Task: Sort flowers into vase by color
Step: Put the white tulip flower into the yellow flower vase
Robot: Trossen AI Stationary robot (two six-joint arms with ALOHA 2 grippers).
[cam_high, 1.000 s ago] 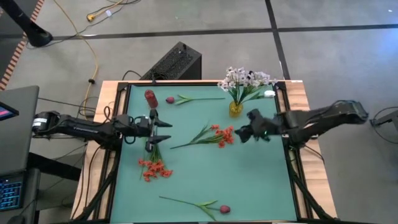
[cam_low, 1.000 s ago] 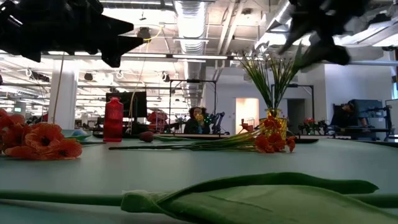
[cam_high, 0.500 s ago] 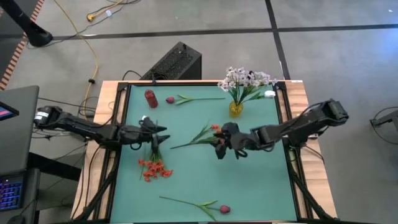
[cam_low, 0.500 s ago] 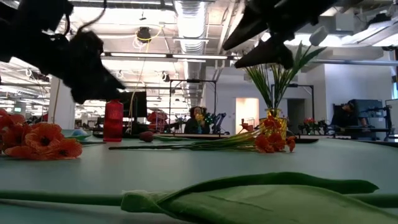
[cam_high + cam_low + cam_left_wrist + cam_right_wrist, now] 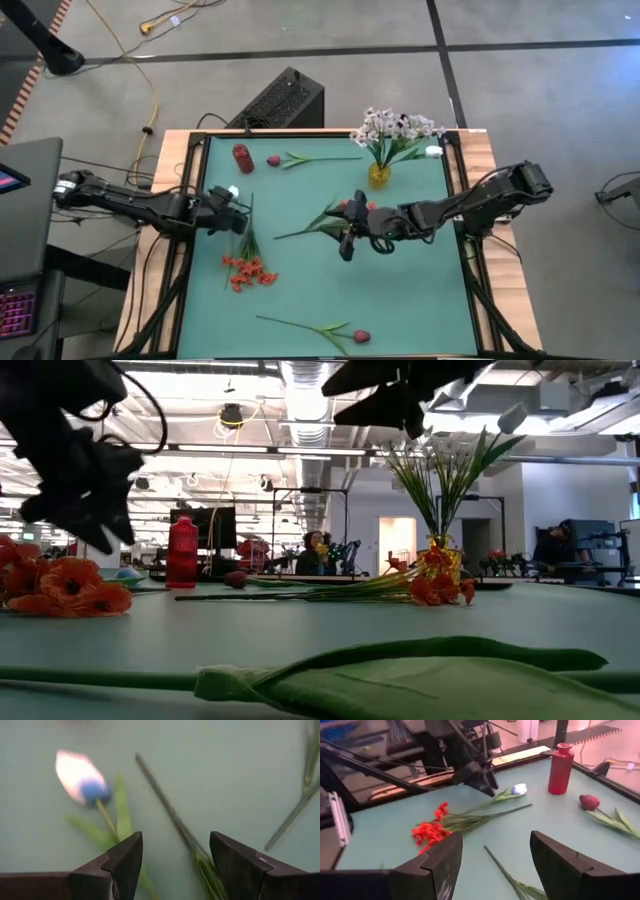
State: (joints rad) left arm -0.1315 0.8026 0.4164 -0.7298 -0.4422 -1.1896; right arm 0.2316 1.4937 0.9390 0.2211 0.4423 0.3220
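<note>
My left gripper picks up the white-bud flower by its green stem below the leaves next, to sort it into the yellow vase [image 5: 378, 174].
My left gripper [image 5: 240, 207] hangs open, tipped down over the mat's left part. Its fingers [image 5: 125, 855] stand above the stem [image 5: 170, 815] of an orange-red spray [image 5: 248, 272] without touching it. A white bud [image 5: 75, 775] lies on the mat just beyond them. My right gripper [image 5: 345, 240] is open above the middle of the mat, beside a second orange-red spray [image 5: 352, 210] that its arm partly covers. A red vase [image 5: 241, 157] stands far left. A yellow vase [image 5: 378, 174] at the far right holds white blossoms [image 5: 395, 128].
A dark pink bud [image 5: 273, 160] on a long stem lies near the far edge. Another pink bud [image 5: 361, 337] lies by the near edge. Black rails [image 5: 190, 180] frame the green mat [image 5: 420, 290], which has bare room at its near right. A black box [image 5: 280, 98] sits beyond the table.
My right gripper has swung from the table's right side toward the middle, rolling as it went, and now hangs by the middle orange-red spray. My left gripper has drawn back toward the table's left edge, sunk a long way, rolled and tipped its fingers downward. No flower has moved.
</note>
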